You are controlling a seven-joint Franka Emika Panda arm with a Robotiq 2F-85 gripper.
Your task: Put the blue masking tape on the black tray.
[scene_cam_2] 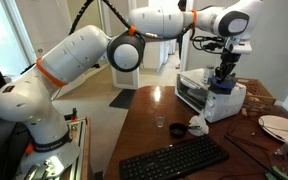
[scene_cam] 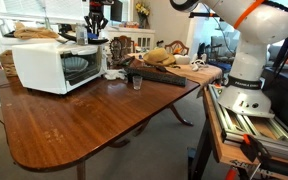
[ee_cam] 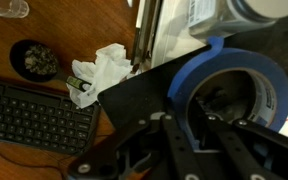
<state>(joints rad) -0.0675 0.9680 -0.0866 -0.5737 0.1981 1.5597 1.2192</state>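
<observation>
I should let go of the blue masking tape with my gripper. The tape's lower rim is flat on the black tray, so the tape would stay there.
In the wrist view the blue masking tape (ee_cam: 239, 65) is a big blue ring close to the camera. My gripper (ee_cam: 199, 105) straddles the roll's wall, with one finger inside the ring and one outside, and is shut on it. A flat black surface (ee_cam: 134, 95), which looks like the black tray, lies right under the tape. In both exterior views the gripper (scene_cam: 96, 35) (scene_cam_2: 224, 75) hangs just over the top of the white toaster oven (scene_cam: 54, 65) (scene_cam_2: 199, 95). The tape can be made out there as a blue ring at the gripper.
A black keyboard (ee_cam: 34, 115) (scene_cam_2: 174, 160) lies on the brown table (scene_cam: 84, 120) in front of the toaster oven. Beside it are crumpled white paper (ee_cam: 104, 70) and a small dark bowl (ee_cam: 34, 60). A clear glass (scene_cam: 136, 82) stands further along.
</observation>
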